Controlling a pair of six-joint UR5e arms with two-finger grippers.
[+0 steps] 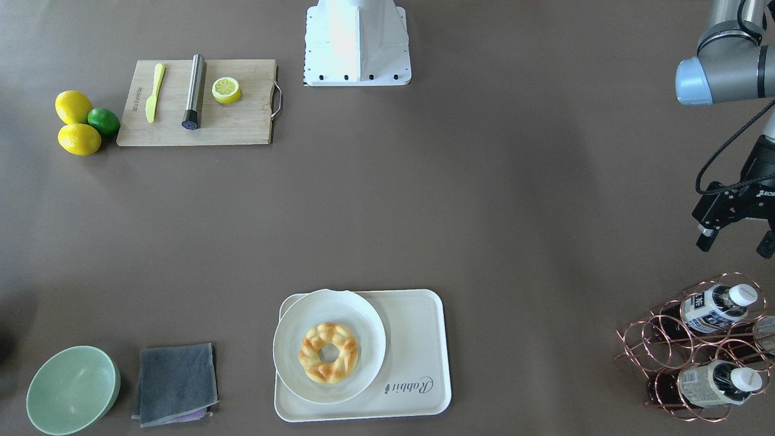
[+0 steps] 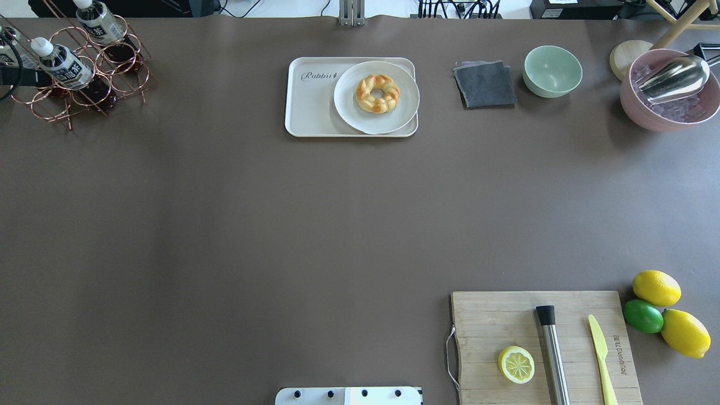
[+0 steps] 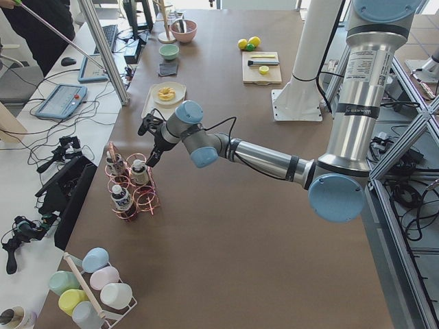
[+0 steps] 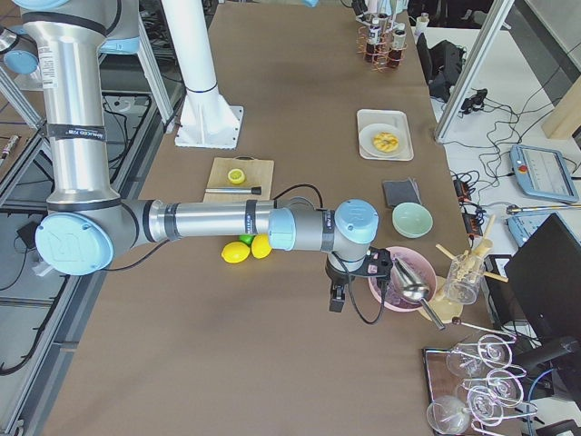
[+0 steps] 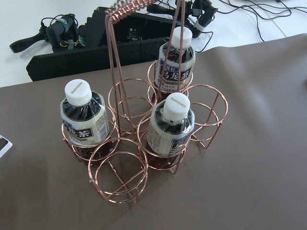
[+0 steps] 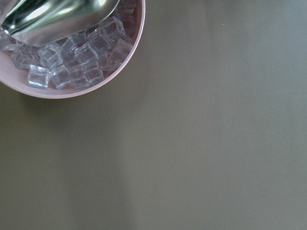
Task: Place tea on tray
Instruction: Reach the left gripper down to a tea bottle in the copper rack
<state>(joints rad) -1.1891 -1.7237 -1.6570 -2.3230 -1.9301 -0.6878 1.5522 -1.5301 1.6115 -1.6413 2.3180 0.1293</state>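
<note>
Next, my left gripper grabs the tea bottle by its white cap [image 1: 743, 294], which stands above the copper wire rings, since they circle the bottle's body.
The tea [image 1: 709, 307] is a small bottle with a navy label and white cap, standing in a copper wire rack [image 1: 660, 345]. It also shows in the overhead view [image 2: 63, 63]. A pale-labelled bottle [image 1: 708, 384] and a third bottle share the rack. In the left wrist view the rack [image 5: 120, 177] holds all three, and I cannot tell which is which. My left gripper [image 1: 735, 242] is open and empty, hovering on the robot's side of the rack. The cream tray [image 1: 418, 351] carries a white plate with a pastry ring [image 1: 328, 352]. My right gripper [image 4: 338, 295] hangs beside the ice bowl, open and empty.
A wooden cutting board [image 2: 506, 320] holds a lemon half, a metal muddler and a yellow knife, with lemons and a lime [image 2: 643, 316] beside it. A grey cloth [image 2: 485, 84], a green bowl [image 2: 552, 70] and a pink bowl of ice [image 2: 635, 104] stand along the far edge.
</note>
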